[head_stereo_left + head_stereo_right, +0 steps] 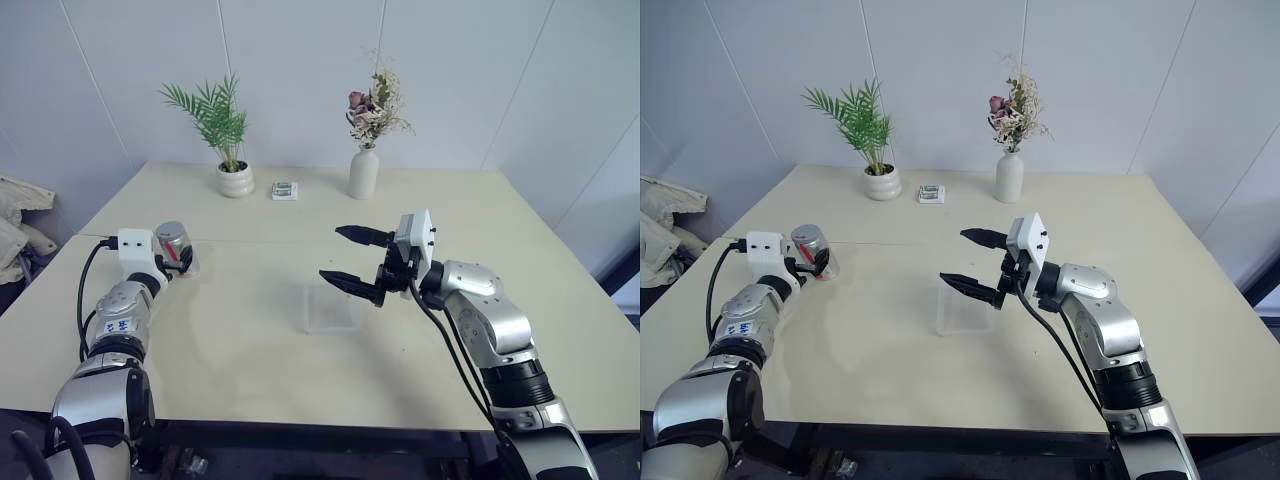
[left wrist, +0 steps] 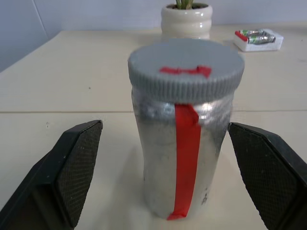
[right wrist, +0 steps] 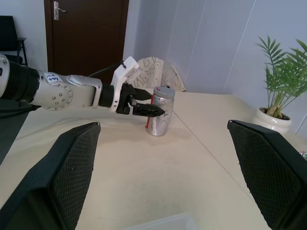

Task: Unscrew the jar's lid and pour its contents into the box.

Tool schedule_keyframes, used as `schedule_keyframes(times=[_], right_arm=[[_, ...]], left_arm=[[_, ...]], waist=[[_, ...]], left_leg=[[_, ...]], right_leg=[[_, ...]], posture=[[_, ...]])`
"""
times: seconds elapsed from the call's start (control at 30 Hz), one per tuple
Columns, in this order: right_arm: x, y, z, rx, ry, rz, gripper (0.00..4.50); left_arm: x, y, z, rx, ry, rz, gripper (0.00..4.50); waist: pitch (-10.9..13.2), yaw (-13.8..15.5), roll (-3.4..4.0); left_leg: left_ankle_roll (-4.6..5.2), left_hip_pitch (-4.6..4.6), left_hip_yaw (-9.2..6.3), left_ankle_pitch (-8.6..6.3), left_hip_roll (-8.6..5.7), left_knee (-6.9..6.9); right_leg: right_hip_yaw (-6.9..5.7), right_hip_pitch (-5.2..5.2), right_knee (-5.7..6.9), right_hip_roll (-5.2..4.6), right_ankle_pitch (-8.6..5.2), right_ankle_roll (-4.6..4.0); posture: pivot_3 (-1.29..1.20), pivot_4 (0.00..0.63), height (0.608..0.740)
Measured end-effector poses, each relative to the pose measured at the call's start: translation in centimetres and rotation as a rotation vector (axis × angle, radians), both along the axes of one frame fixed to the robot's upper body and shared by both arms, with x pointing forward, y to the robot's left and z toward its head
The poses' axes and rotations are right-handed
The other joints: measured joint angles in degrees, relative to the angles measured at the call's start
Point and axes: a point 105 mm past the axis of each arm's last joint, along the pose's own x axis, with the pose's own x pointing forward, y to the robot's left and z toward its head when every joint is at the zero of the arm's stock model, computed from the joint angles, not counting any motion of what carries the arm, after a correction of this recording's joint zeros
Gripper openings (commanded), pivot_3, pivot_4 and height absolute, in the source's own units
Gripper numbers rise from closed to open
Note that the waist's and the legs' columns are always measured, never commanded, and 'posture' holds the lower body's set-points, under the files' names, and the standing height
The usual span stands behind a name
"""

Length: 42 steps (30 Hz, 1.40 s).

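Note:
My left gripper should close, because its fingers are on either side of the jar, below the grey lid (image 2: 186,67). Closing now would hold the silvery jar.
The silvery jar (image 2: 184,143) with a red strip down its side stands upright at the table's left. Its grey ribbed lid (image 2: 186,67) is on top, marked with red tape. My left gripper (image 2: 165,129) is open, one finger on each side of the jar with a gap at both sides. The contents are hidden inside the jar. The clear shallow box (image 1: 332,308) lies in the middle of the table. My right gripper (image 1: 332,254) hovers open just above the box, pointing left toward the jar (image 3: 159,112), with nothing between its fingers.
At the table's back stand a white pot with a green plant (image 1: 236,180), a small patterned packet (image 1: 285,190) and a white vase of dried flowers (image 1: 363,172). Beige cloth (image 1: 15,220) lies beyond the table's left edge.

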Motion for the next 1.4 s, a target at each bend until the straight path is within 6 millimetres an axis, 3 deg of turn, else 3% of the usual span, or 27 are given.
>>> schedule_keyframes(times=[0.1,0.27,0.33,0.53,0.7,0.93,1.0,1.17,1.3,1.4], right_arm=[[-0.1,0.1,0.2,0.001,-0.005,0.0,4.5],[-0.1,0.0,0.1,0.0,0.004,-0.006,4.5],[-0.1,0.0,0.0,0.001,0.008,-0.008,4.5],[-0.2,-0.2,-0.2,0.0,0.02,-0.019,4.5],[-0.4,-0.2,-0.2,0.001,0.021,-0.019,4.5],[-1.3,-0.1,0.1,0.001,0.072,-0.031,4.5],[-1.6,0.1,0.1,-0.028,0.092,-0.052,4.5],[-2.3,2.8,-0.3,-0.062,0.2,-0.079,4.5],[-2.7,5.4,0.0,-0.071,0.236,-0.079,4.5],[-2.8,6.4,-0.8,-0.107,0.247,-0.09,4.5]], left_arm=[[0.1,-0.1,0.1,0.006,-0.001,-0.002,3.86],[0.2,-0.5,0.0,0.025,0.01,-0.013,2.28],[0.2,-0.6,0.0,0.026,0.009,-0.014,1.9],[0.3,-0.7,0.0,0.031,0.005,-0.02,1.9],[0.3,-2.4,0.5,0.021,-0.038,-0.146,1.9],[-2.0,-6.1,2.6,0.13,-0.143,-0.552,1.9],[-3.4,-7.1,2.1,0.157,-0.122,-0.657,1.9],[-7.3,-10.4,0.2,0.177,0.0,-0.915,1.9],[-8.6,-12.7,2.4,0.186,-0.032,-1.023,1.9],[-9.0,-13.8,2.8,0.177,-0.028,-1.064,1.9]], waist=[[0.0,0.0,0.0],[0.0,0.0,0.0],[0.0,0.0,0.0],[0.0,0.0,0.0],[0.0,0.0,0.0],[0.0,-0.2,0.01],[0.0,-0.3,0.01],[0.0,-0.4,0.0],[0.0,-0.2,0.01],[0.0,-0.1,0.01]], left_leg=[[0.0,0.0,0.0,0.0,0.0,0.0],[0.0,0.0,0.0,0.0,0.0,0.0],[0.0,0.0,0.0,0.0,0.0,0.0],[0.0,0.0,0.0,0.0,0.0,0.0],[0.0,-0.01,0.01,0.0,0.0,0.0],[-0.01,-0.02,0.06,0.0,0.04,-0.05],[0.0,0.0,0.09,0.0,0.06,-0.07],[-0.06,0.02,0.07,0.05,0.16,-0.05],[-0.04,0.15,0.05,0.11,0.17,-0.05],[-0.04,0.14,0.06,0.11,0.16,-0.06]], right_leg=[[0.0,0.0,0.0,0.0,0.0,0.0],[0.0,0.0,0.0,0.0,0.0,0.0],[0.0,0.0,0.0,0.0,0.0,0.0],[0.0,0.0,0.01,0.0,0.0,0.0],[0.0,0.0,-0.01,0.0,0.0,0.0],[0.09,-0.04,0.0,0.01,-0.01,-0.01],[0.14,-0.06,0.0,0.01,-0.01,-0.03],[0.17,-0.12,0.15,0.06,-0.03,-0.18],[0.15,0.0,0.11,0.08,0.01,-0.31],[0.15,0.02,0.03,0.07,0.02,-0.31]], posture=[[0.0,0.15,0.74],[0.0,0.15,0.74],[0.0,0.15,0.74],[0.0,0.15,0.74],[0.0,0.15,0.74],[0.0,0.15,0.74],[0.0,0.15,0.74],[0.0,0.15,0.74],[0.0,0.15,0.74],[0.0,0.15,0.74]])
